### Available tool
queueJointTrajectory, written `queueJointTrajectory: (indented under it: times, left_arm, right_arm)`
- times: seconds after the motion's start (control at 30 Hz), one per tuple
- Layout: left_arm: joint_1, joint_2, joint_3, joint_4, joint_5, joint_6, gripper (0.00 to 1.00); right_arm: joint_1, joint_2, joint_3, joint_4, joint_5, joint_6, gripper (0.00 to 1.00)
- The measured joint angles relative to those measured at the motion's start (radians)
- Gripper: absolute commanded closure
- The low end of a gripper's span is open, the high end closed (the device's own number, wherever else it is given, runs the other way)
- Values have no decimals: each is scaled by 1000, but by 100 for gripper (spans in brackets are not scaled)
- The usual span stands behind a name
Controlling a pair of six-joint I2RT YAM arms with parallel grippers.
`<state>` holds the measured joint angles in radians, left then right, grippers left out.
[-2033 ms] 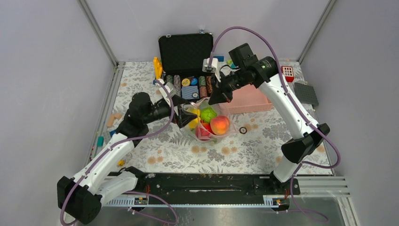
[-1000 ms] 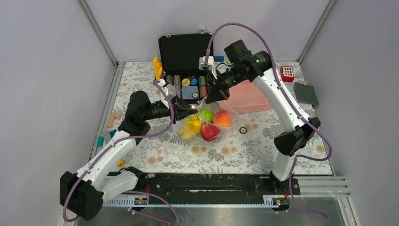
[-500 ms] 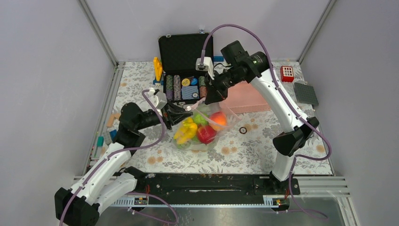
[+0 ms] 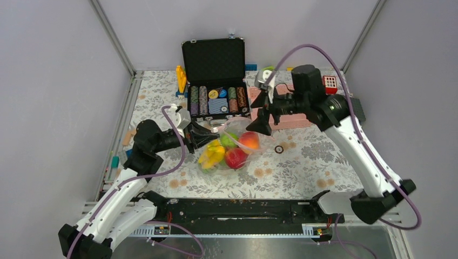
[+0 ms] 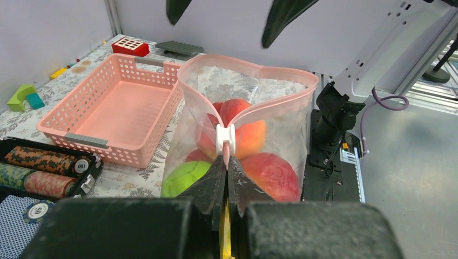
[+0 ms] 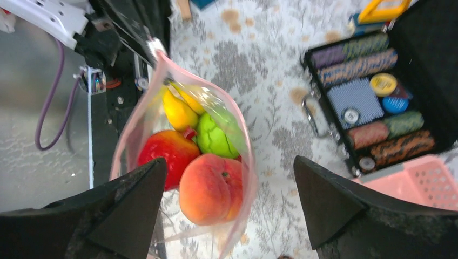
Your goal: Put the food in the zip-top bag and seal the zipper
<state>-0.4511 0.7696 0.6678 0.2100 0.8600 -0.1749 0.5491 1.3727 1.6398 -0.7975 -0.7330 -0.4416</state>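
The white slider [image 4: 219, 132] [image 6: 156, 47] should be pinched by its sides with my right gripper next to seal the zipper, while my left gripper holds the part of the zipper beside the slider.
The zip-top bag [image 4: 231, 151] rests on the flowered cloth with the food inside: a peach [image 4: 249, 140], a red fruit [image 4: 235, 157], a yellow banana [image 4: 212, 154] and a green cabbage [image 4: 228, 139]. Its pink zipper [image 5: 248, 67] stands apart in a wide loop, so the mouth gapes. My left gripper [image 5: 227, 162] is shut on the zipper strip just below the white slider [image 5: 226, 137]. My right gripper [image 6: 229, 162] hangs open over the bag's far end, gripping nothing, with the peach [image 6: 210, 189] beneath it.
An open black poker-chip case [image 4: 216, 100] stands behind the bag. A pink mesh basket [image 4: 291, 116] lies under the right arm. A small ring [image 4: 278, 149] lies right of the bag, and a red block [image 4: 330, 82] sits at the back right.
My right gripper has opened and let go of the bag's rim. The bag has sagged toward the left. The left gripper still pinches the zipper.
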Motion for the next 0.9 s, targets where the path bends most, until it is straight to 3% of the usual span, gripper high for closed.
queueJointTrajectory:
  times: [0.17, 0.4, 0.6, 0.9]
  left_arm:
    - [-18, 14, 58, -77, -1, 37, 100]
    - [-74, 19, 109, -172, -24, 111, 100]
    - [-98, 19, 125, -216, -54, 142, 100]
    - [-108, 19, 125, -220, -84, 161, 100]
  right_arm:
    - [9, -153, -167, 280, -81, 136, 8]
    - [77, -116, -210, 513, -148, 271, 10]
    - [187, -56, -186, 509, -98, 271, 15]
    - [242, 42, -70, 358, -16, 198, 25]
